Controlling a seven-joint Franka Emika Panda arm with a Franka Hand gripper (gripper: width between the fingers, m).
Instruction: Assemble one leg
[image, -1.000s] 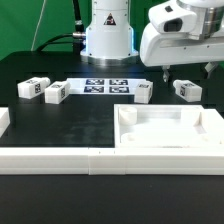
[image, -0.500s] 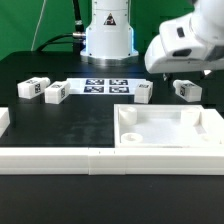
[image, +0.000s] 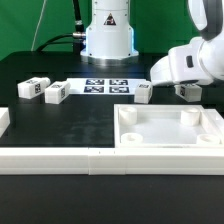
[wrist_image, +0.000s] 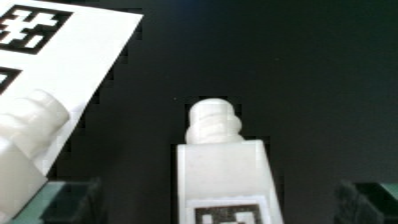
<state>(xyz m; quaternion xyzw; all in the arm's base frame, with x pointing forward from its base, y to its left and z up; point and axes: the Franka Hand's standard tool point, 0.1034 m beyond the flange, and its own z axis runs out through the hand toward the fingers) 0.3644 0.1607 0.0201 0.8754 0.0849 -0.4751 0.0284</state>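
The gripper grabs the leg by its square tagged body (wrist_image: 226, 185) next, which leaves the leg's threaded tip free to go into the white panel.
Several small white tagged legs lie on the black table. Two (image: 33, 88) (image: 55, 92) are at the exterior view's left, one (image: 143, 92) is in the middle, and one (image: 190, 91) is at the right, partly behind my hand. My gripper (image: 184, 84) is low over that right leg. In the wrist view this leg (wrist_image: 226, 165) lies between my open fingertips (wrist_image: 64, 200), its threaded tip pointing away, with dark gaps on both sides. The large white panel (image: 170, 140) with corner holes lies at the front right.
The marker board (image: 107, 86) lies in front of the robot base. A white rail (image: 60, 160) runs along the table's front edge. In the wrist view another white tagged part (wrist_image: 63, 60) lies close beside the leg.
My hand has moved toward the exterior view's right and down, from above the table's back right to low over the right leg, now partly covering it.
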